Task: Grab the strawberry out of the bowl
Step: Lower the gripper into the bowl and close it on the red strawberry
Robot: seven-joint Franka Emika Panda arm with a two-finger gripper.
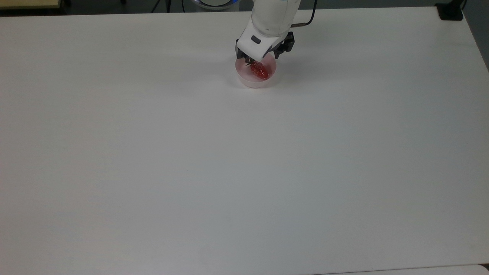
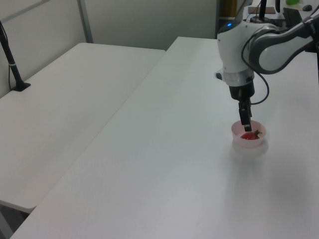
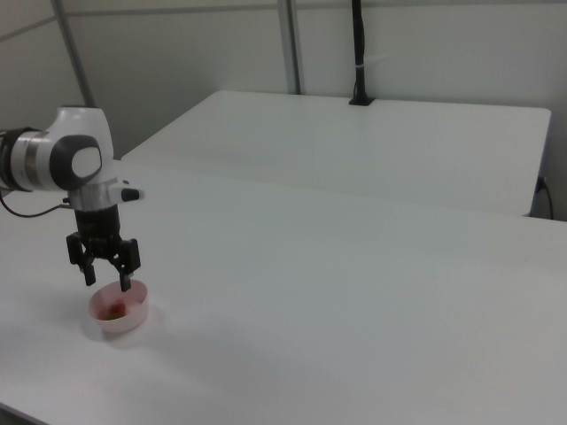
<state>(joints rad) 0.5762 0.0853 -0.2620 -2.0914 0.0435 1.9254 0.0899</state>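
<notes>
My gripper grabs the strawberry by its plump red body (image 2: 249, 136) next, to pick the strawberry from the pale pink bowl (image 2: 249, 144).
The red strawberry (image 1: 259, 71) with its green cap lies inside the pale pink bowl (image 1: 250, 83) on the white table, near the top view's far edge. My gripper (image 1: 260, 59) hangs straight over the bowl, open, one finger on each side of the strawberry and just above the rim. Nothing is held. In the left view the fingers (image 2: 244, 121) reach down to the bowl (image 2: 249, 144), close over the strawberry (image 2: 248, 135). From the right view, the gripper (image 3: 106, 277) stands open over the bowl (image 3: 120, 323), with the strawberry (image 3: 112, 309) a small red spot inside.
The white table (image 1: 244, 172) spreads wide and bare in front of the bowl. A second white table (image 2: 65, 99) adjoins it at the left view's left. A black post (image 2: 11, 62) stands on that table's outer edge.
</notes>
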